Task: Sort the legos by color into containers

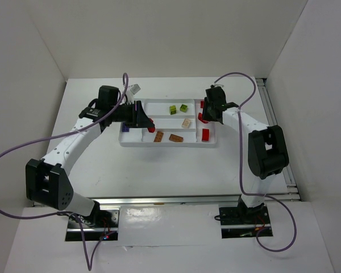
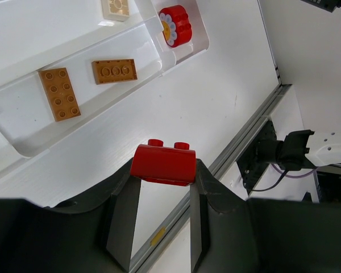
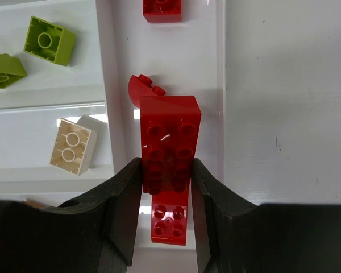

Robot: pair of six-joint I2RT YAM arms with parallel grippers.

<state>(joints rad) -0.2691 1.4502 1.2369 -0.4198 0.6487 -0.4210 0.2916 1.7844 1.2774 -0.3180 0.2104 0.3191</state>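
Observation:
My right gripper releases the long red brick now, as it hangs between the tray section's sides above red pieces and would end inside among them.
My left gripper point(image 2: 163, 170) is shut on a red lego brick point(image 2: 162, 164), studs facing away, held above the table just off the near rim of the white tray point(image 2: 28, 152). From above, that brick point(image 1: 150, 121) hangs over the tray's left part point(image 1: 168, 144). My right gripper point(image 3: 167, 170) is shut on a long red brick point(image 3: 169, 136) over the tray's right compartment point(image 3: 220, 68). Below it lie more red pieces point(image 3: 170, 222). Two orange plates point(image 2: 59, 94) share the near compartment. Lime green bricks point(image 3: 47, 40) and a cream brick point(image 3: 74, 145) lie in other compartments.
A red brick with a flower printed on its side point(image 2: 175, 25) sits at the tray's right end. A metal rail point(image 1: 273, 125) runs along the table's right edge, and white walls enclose the table. Purple cables point(image 1: 23, 148) loop from both arms.

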